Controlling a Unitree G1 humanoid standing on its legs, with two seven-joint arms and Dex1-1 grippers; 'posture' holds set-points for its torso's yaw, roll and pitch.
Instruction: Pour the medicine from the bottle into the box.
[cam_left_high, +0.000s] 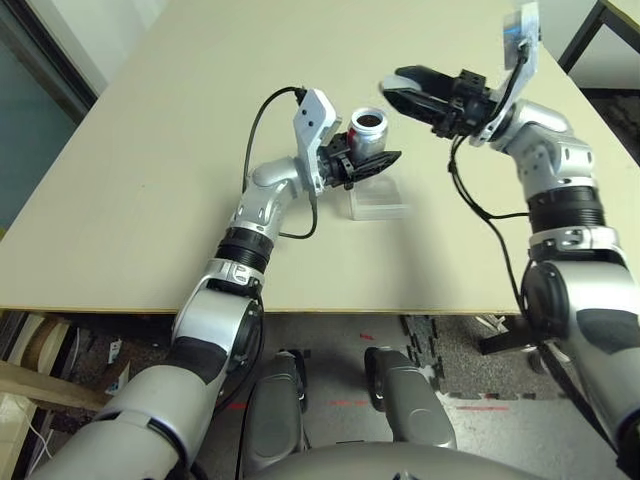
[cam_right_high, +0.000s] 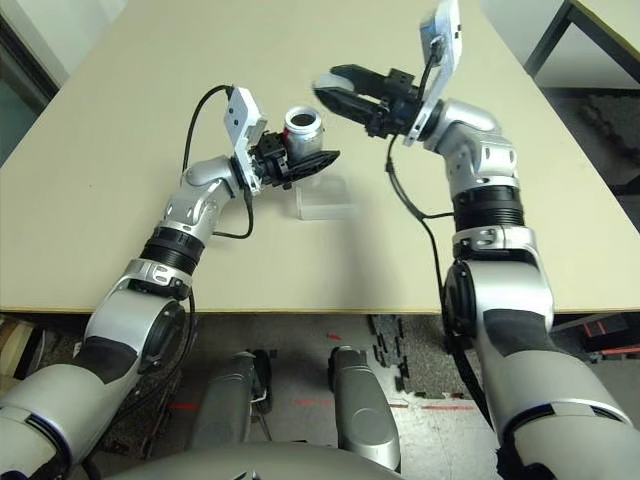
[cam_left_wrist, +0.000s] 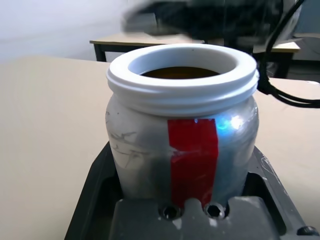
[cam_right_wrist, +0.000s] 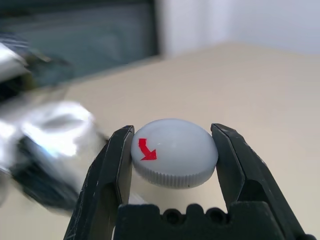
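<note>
The robot's right gripper needs to stay closed on the grey cap, because the cap hangs high above the beige table in the right wrist view. It should first move about 8 cm across, toward the free table to the right of the clear box, and lower about 5 cm, then let go of the cap.
My left gripper is shut on the bottle, a silver-grey cylinder with a red stripe and a white threaded mouth, held upright with the mouth uncovered. Something brown, the medicine, shows inside the mouth; I cannot make out single pills. The clear plastic box lies on the table just below and in front of the bottle. My right gripper hovers just right of and slightly above the bottle's mouth, shut on a grey round cap with a red arrow on it.
The beige table stretches wide to the left and behind both arms; its front edge runs below the box. A black cable hangs from my right wrist. Another table stands at the back right.
</note>
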